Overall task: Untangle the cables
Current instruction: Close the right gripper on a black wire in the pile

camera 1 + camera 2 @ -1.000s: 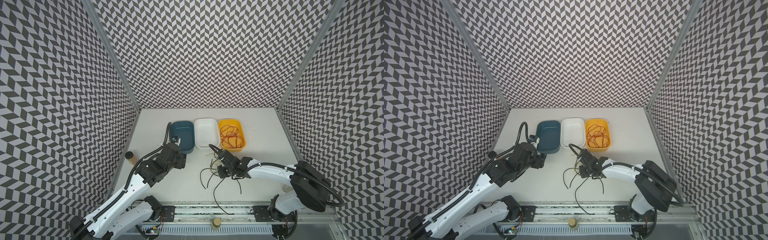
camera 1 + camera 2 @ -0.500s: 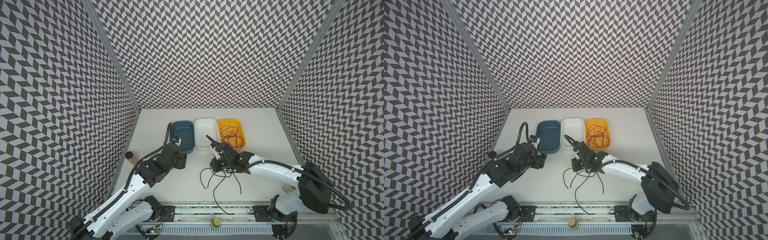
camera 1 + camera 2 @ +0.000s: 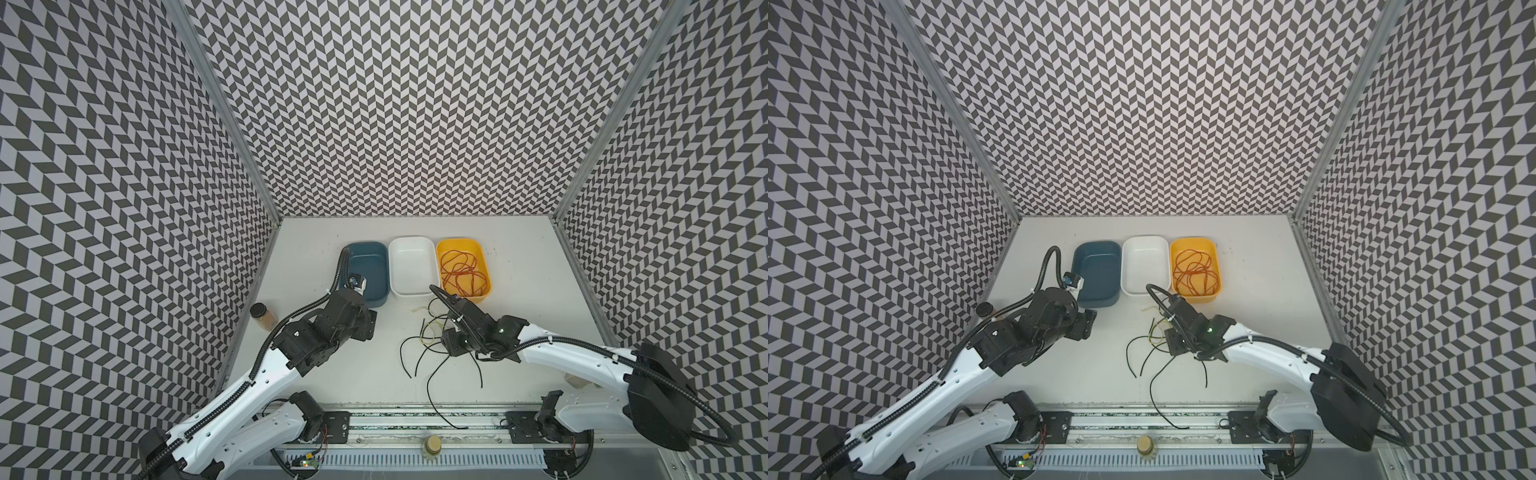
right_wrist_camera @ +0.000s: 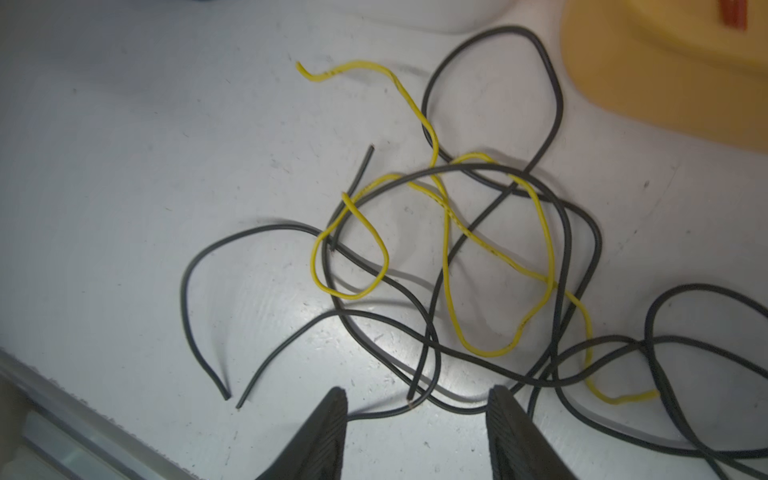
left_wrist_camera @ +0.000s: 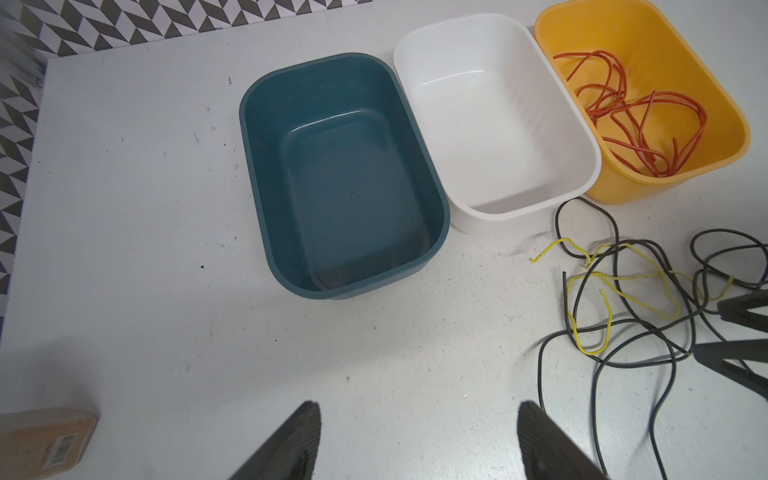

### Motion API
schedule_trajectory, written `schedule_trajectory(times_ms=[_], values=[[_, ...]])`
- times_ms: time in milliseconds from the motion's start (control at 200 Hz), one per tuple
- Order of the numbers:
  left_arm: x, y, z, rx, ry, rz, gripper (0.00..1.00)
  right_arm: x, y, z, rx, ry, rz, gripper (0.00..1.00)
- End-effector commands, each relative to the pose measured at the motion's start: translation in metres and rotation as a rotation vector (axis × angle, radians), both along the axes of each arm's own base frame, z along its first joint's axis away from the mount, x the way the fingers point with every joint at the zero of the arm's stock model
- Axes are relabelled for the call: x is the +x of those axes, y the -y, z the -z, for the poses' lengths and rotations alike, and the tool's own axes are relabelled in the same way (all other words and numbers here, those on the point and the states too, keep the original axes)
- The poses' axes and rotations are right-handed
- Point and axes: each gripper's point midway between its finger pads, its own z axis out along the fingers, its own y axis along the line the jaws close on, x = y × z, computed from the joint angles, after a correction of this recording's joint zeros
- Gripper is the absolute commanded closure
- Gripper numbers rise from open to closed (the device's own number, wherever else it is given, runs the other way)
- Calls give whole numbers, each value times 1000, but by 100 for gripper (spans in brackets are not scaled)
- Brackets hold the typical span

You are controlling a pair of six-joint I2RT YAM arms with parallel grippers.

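Observation:
The right gripper should grab the piece of black cable partway along next, at the near side of the tangle. The cable's loose end then stays free for the left gripper to untangle.
A tangle of black cables (image 3: pixel 427 386) (image 4: pixel 183 291) and one yellow cable (image 3: pixel 432 328) (image 4: pixel 445 266) lies on the white table in front of the trays. One black strand reaches over the table's front edge. An orange-red cable (image 5: pixel 623 79) lies coiled in the yellow tray (image 3: pixel 459 240). My right gripper (image 4: pixel 417 390) (image 3: pixel 451 347) is low over the tangle and open; a black strand runs on the table between its fingers, which do not touch it. My left gripper (image 5: pixel 419 405) (image 3: pixel 365 328) hangs open and empty over bare table in front of the blue tray (image 3: pixel 368 245).
The blue tray, a white tray (image 3: pixel 409 239) and the yellow tray stand side by side at mid-table; blue and white hold nothing. A brown jar (image 3: pixel 264 318) stands by the left wall. The metal rail (image 3: pixel 415 419) runs along the front edge.
My right gripper was shut and has opened. It swung toward the white tray, then came back over the tangle. The left arm has not moved.

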Motion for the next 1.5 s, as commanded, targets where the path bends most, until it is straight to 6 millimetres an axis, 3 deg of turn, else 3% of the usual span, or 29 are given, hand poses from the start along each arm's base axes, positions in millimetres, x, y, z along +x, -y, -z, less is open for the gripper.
schedule_trajectory(times_ms=[0,446,831,1022,1102,1227,1387,1497], values=[[-1,-5,2,29,6,-11,23,0,2,12,2,-8,32,44],[0,-6,3,38,7,-15,23,2,-7,50,-20,-55,32,51],[0,-7,3,44,7,-19,23,6,-22,64,10,-90,30,80],[0,-7,4,44,6,-18,23,6,-28,61,40,-96,25,93],[0,-7,3,43,8,-18,23,9,-35,51,71,-84,12,100],[0,-7,3,44,8,-20,23,14,-56,24,151,-51,-46,100],[1,-8,3,45,11,-23,23,23,-91,-24,255,5,-161,100],[1,-8,2,45,13,-24,23,34,-101,-59,256,68,-198,100]])
